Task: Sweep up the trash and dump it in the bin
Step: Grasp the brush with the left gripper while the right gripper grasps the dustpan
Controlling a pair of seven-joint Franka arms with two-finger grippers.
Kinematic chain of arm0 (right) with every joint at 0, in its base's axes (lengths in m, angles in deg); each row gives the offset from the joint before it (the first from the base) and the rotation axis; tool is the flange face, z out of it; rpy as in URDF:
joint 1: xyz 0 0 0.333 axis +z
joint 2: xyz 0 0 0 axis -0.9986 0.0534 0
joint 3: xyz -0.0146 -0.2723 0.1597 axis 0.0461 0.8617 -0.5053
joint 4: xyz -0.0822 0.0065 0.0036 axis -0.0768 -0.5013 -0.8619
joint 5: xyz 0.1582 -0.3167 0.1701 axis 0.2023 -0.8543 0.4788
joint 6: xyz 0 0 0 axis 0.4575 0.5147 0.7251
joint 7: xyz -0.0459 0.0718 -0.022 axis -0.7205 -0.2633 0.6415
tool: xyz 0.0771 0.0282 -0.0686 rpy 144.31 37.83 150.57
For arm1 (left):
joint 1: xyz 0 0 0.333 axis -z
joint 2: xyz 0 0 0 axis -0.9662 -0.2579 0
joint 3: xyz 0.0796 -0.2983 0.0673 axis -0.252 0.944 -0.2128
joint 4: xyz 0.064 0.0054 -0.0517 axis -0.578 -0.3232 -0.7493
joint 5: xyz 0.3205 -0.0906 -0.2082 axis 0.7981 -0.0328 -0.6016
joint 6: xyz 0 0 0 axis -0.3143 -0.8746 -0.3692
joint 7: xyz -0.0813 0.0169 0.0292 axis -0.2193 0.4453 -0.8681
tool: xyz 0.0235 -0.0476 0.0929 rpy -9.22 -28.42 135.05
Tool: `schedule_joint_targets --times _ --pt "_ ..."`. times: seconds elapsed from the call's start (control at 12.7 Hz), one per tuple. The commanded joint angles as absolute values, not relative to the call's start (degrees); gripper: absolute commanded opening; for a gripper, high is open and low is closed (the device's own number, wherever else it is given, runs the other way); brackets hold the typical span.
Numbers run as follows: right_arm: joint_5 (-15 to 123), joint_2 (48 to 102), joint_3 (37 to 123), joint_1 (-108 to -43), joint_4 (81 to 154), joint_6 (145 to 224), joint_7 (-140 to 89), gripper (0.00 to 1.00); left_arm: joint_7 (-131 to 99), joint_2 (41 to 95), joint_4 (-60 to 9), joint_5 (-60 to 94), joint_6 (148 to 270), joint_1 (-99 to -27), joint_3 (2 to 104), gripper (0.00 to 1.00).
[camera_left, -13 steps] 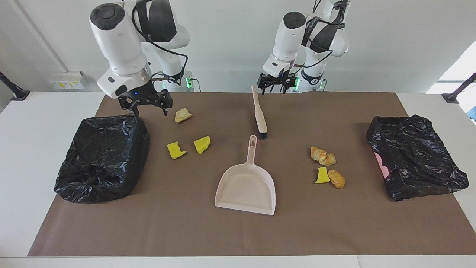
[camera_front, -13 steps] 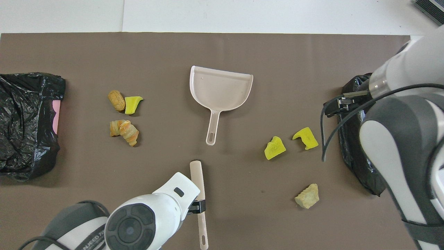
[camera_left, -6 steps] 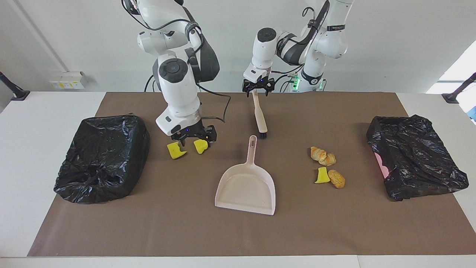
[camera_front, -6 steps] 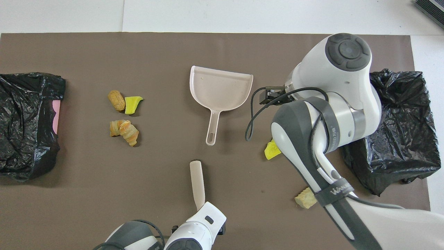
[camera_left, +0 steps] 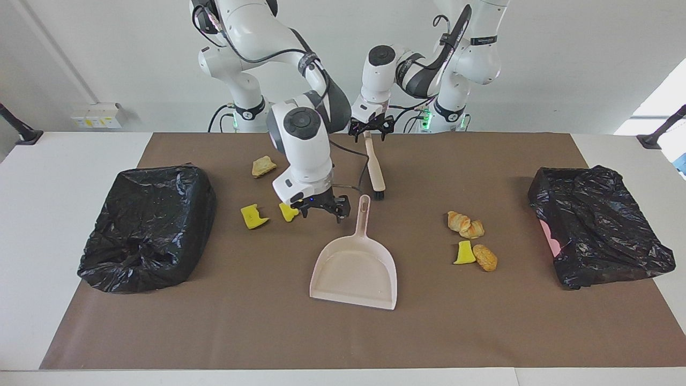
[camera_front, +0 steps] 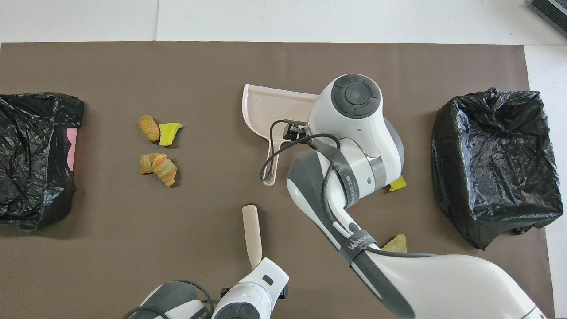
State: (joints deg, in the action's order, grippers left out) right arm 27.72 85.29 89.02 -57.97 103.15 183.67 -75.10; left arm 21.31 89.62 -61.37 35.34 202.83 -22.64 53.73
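Note:
My left gripper's fingers are around the lower handle (camera_front: 255,261) of the beige brush (camera_front: 252,231), so it should close on the brush now.
The trash lies in two groups. A tan lump (camera_left: 263,165) and two yellow sponge chunks (camera_left: 253,216) (camera_left: 287,212) lie toward the right arm's end. A croissant (camera_left: 465,224), a yellow chunk (camera_left: 464,253) and a brown lump (camera_left: 485,258) lie toward the left arm's end. The beige dustpan (camera_left: 356,271) lies mid-table, with the brush (camera_left: 375,169) nearer to the robots. My right gripper (camera_left: 321,208) is open and low, between one sponge chunk and the dustpan's handle (camera_left: 363,209). My left gripper (camera_left: 371,130) is open over the end of the brush's handle.
A bin lined with a black bag (camera_left: 147,228) stands at the right arm's end of the brown mat, and a second one (camera_left: 597,225) stands at the left arm's end. In the overhead view the right arm hides part of the dustpan (camera_front: 266,104).
My right gripper has swung from the bin's edge past the yellow sponge chunks to beside the dustpan's handle. My left gripper has come over the brush's handle end. The objects have not moved.

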Motion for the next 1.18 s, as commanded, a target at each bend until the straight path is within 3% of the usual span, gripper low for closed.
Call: schedule_joint_targets --times 0.0,0.08,0.16,0.31,0.47,0.55,0.71,0.79,1.1 --pt "28.45 90.48 89.07 -55.75 97.16 183.99 -80.68 1.0 21.96 90.28 -63.19 34.8 205.13 -21.09 52.8 0.76" --pt "28.45 91.8 89.07 -54.78 96.02 184.08 -82.01 1.0 21.96 90.28 -63.19 34.8 205.04 -21.09 52.8 0.56" --pt "28.45 92.86 89.16 -53.9 95.14 184.17 -83.15 1.0 21.96 90.11 -63.28 34.8 204.96 -21.0 52.8 0.47" --pt "28.36 93.84 89.07 -52.76 94.86 184.52 -83.51 1.0 21.69 89.75 -63.28 34.8 204.69 -21.09 52.8 0.0" --pt "28.01 94.45 89.07 -52.14 95.13 184.52 -83.51 1.0 20.99 89.58 -63.02 34.8 204.08 -21.26 52.71 0.0" --pt "27.66 94.28 89.07 -51.79 95.13 184.08 -83.43 0.9 20.73 89.4 -62.84 34.8 203.82 -21.7 52.62 0.0" --pt "27.48 94.02 89.16 -51.61 95.21 183.81 -82.82 0.39 18.11 90.54 -62.05 34.8 199.71 -23.27 52.27 0.0" --pt "27.22 94.01 89.16 -51.69 95.22 183.9 -82.64 0.02 15.91 91.41 -60.92 34.8 195.85 -25.46 52.27 0.0" --pt "25.37 93.32 89.16 -52.3 94.86 183.46 -81.24 0.0 8.62 97.03 -60.12 34.89 186.79 -34.85 52.01 0.0"
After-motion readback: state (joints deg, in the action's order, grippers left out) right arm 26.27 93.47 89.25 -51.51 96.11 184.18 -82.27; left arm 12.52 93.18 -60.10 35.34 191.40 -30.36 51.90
